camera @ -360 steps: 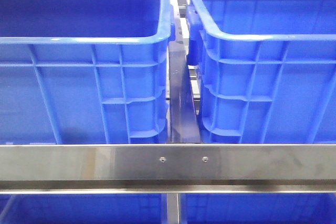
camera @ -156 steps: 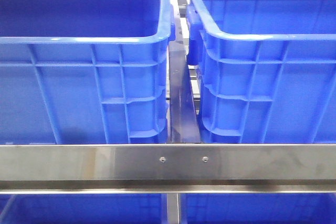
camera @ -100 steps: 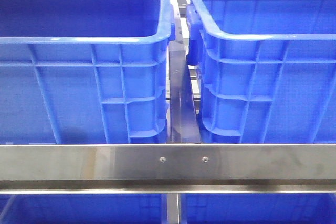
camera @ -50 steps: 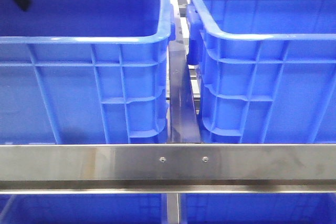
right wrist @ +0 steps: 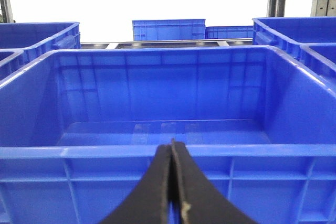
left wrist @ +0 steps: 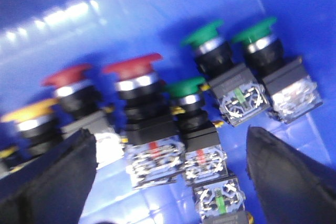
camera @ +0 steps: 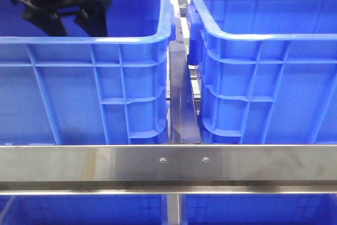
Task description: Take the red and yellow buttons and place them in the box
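Note:
My left gripper needs to go lower before it closes on the red-capped switch point(left wrist: 144, 124), because its fingers are still above the switch in the left wrist view.
Inside the left blue crate point(camera: 84, 39), my left gripper point(camera: 78, 25) hangs open. In the left wrist view its fingers point(left wrist: 47, 177) spread wide over a cluster of push-button switches on the crate floor. Two have red buttons point(left wrist: 131, 66) and one, at the edge, a yellow button point(left wrist: 26, 111). The gripper point(left wrist: 168, 182) holds nothing. My right gripper point(right wrist: 171, 142) is shut and empty, pointing at the near rim of an empty blue box point(right wrist: 168, 150). This box is the right crate point(camera: 263, 38) in the front view.
Three green-capped switches point(left wrist: 202, 32) lie beside the red ones. A steel rail point(camera: 168, 164) crosses in front of both crates, with a narrow gap point(camera: 181, 93) between them. More blue crates point(right wrist: 168, 29) stand behind and to the sides.
My left gripper came into the front view at the top left and moved right and down into the left crate. Nothing else has moved.

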You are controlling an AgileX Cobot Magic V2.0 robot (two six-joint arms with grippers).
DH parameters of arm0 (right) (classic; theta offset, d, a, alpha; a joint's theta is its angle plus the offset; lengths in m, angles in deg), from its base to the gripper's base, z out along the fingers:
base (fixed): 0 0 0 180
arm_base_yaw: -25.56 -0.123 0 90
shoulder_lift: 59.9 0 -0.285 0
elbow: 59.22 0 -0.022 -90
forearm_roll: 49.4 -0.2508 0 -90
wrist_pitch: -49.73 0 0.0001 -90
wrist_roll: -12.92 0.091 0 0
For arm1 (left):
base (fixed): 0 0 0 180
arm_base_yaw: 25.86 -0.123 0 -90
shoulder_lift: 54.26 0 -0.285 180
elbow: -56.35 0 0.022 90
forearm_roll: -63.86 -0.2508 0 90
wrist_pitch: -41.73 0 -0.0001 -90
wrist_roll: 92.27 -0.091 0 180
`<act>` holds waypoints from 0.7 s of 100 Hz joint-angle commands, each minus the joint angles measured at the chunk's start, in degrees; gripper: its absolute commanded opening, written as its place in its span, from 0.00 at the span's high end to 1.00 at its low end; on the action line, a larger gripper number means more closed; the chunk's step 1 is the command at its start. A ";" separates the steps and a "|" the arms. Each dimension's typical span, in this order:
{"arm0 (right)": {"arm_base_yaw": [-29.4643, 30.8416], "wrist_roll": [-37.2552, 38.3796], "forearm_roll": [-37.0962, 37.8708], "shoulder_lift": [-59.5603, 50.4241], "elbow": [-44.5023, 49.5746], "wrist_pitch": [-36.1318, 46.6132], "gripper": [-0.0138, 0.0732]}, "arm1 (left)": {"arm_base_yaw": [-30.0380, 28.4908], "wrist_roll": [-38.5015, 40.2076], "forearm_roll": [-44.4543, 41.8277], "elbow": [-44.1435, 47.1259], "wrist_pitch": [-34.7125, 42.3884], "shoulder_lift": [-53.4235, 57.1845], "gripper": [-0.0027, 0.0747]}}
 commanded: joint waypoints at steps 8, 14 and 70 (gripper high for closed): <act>0.24 0.00 0.55 -1.39 -1.14 4.88 0.92 | 0.54 0.07 0.38 -2.13 2.68 0.58 0.26; 0.24 0.00 0.55 -1.39 -1.14 4.88 0.92 | 0.54 0.07 0.26 -2.22 2.91 -0.02 0.26; 0.24 0.00 0.55 -1.39 -1.14 4.88 0.92 | 0.29 0.07 -0.62 -2.22 4.00 -2.39 0.26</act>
